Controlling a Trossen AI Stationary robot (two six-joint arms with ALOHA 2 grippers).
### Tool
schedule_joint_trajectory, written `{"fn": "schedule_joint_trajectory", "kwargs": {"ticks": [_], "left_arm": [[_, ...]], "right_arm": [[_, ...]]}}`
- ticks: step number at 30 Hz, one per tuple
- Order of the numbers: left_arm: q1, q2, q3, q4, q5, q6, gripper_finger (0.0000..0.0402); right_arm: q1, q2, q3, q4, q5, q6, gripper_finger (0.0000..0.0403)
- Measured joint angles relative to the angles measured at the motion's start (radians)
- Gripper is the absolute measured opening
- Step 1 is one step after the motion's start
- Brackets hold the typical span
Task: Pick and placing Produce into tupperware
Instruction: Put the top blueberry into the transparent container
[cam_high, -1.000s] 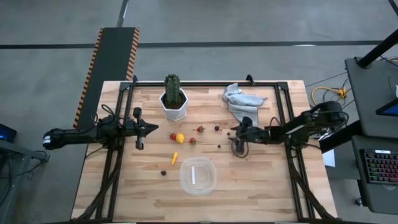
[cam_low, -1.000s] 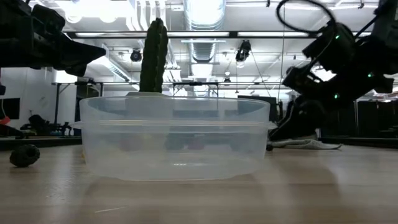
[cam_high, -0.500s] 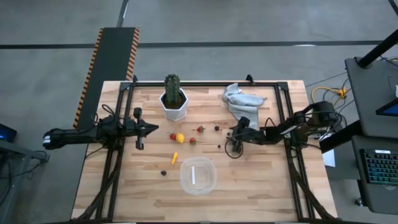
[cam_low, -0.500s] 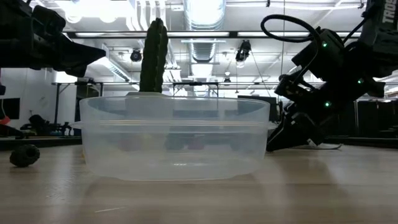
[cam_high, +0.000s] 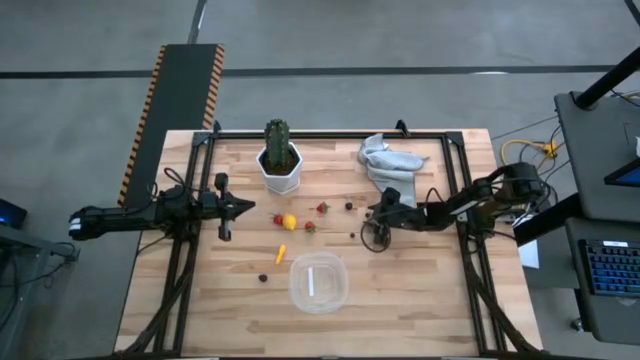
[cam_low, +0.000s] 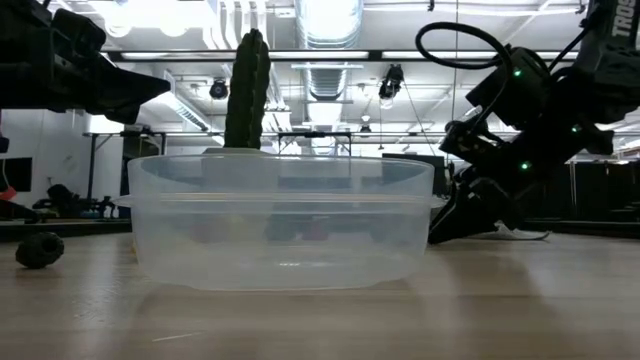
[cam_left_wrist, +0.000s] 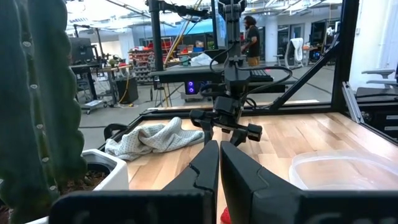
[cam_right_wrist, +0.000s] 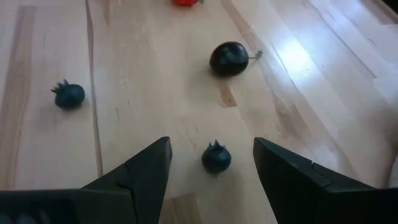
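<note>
My right gripper's low fingers have the small dark berry between them in the right wrist view, so they will close. Closing now would hold it now.
The produce lies loose on the wooden table: a yellow lemon, red strawberry pieces, an orange sliver and small dark berries. The clear tupperware stands toward the near edge. My right gripper is open and slants down close to the table. Its fingers stand on either side of one dark berry without touching it. Two more berries rest just beyond. My left gripper waits shut and level at the left, above the table.
A tall green cactus in a white pot stands at the far side. A crumpled grey cloth lies at the far right, behind my right arm. One lone berry sits left of the tupperware.
My right gripper has sunk a little toward the table and crept toward the left edge, staying open. For the last half second it has kept still. No piece of produce has moved.
</note>
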Motion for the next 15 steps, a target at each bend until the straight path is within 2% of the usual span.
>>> {"fn": "schedule_joint_trajectory", "kwargs": {"ticks": [9, 15], "left_arm": [[0.000, 0.000, 0.000, 0.000, 0.000, 0.000, 0.0000], [0.000, 0.003, 0.000, 0.000, 0.000, 0.000, 0.0000]], "right_arm": [[-0.008, -0.011, 0.001, -0.020, -0.009, 0.012, 0.0224], [-0.007, -0.013, 0.002, -0.040, -0.010, 0.024, 0.0208]]}}
